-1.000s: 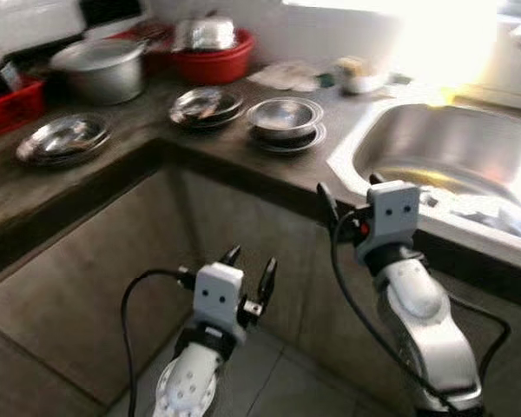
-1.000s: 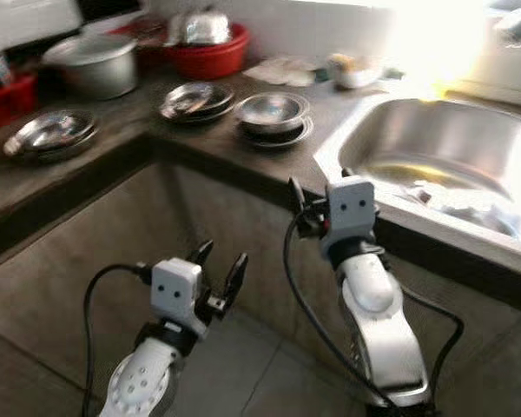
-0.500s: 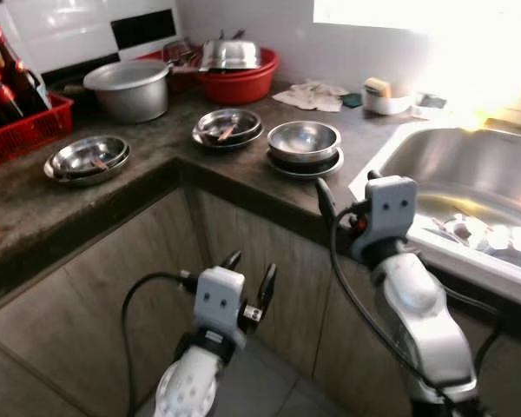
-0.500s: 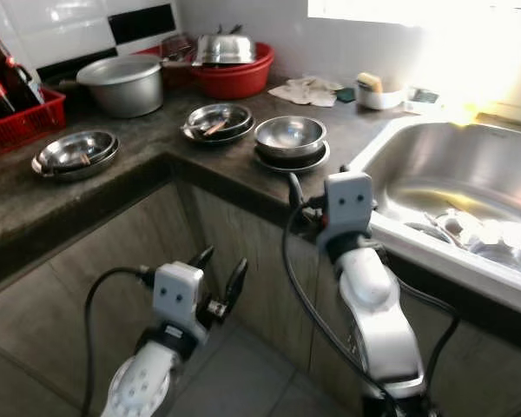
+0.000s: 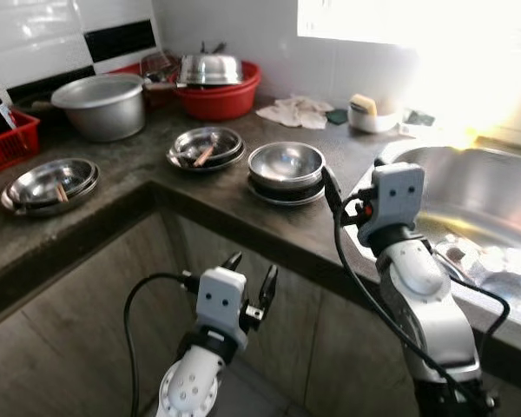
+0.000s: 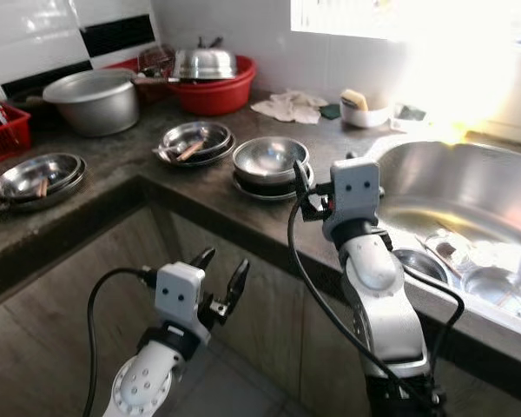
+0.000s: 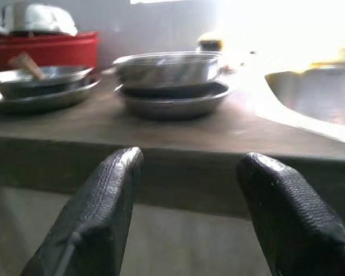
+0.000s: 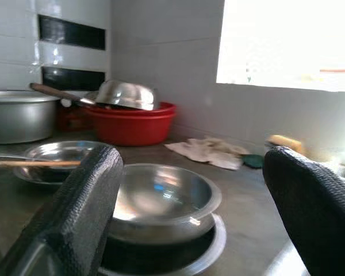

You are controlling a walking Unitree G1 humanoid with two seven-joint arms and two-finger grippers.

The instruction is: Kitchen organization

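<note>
The round body of the steel bowl is wider than the open fingers. My right gripper should next grab the bowl by its thin rim (image 5: 323, 163).
A steel bowl (image 5: 285, 165) sits stacked on steel plates on the dark counter (image 5: 243, 204), near its front edge. My right gripper (image 8: 191, 156) is held at counter height just right of the bowl, beside the sink rim, open, with the bowl straight ahead between its fingers (image 8: 83, 207). A second stack of steel plates (image 5: 207, 146) with a spoon lies further back, and a third stack (image 5: 49, 182) rests at the left. My left gripper (image 5: 253, 266) hangs at counter height before the cabinet front, open and holding nothing, looking level across the counter top.
A steel sink (image 5: 495, 195) with dishes in it lies to the right. At the back stand a large pot (image 5: 100, 104), a red basin (image 5: 221, 91) holding an upturned steel bowl, a cloth (image 5: 293, 110), a sponge dish (image 5: 369, 113) and a red crate (image 5: 4, 139).
The whole view has shifted as the camera moved nearer the counter. My right gripper has risen to counter height close to the bowl. The left gripper stays at counter height.
</note>
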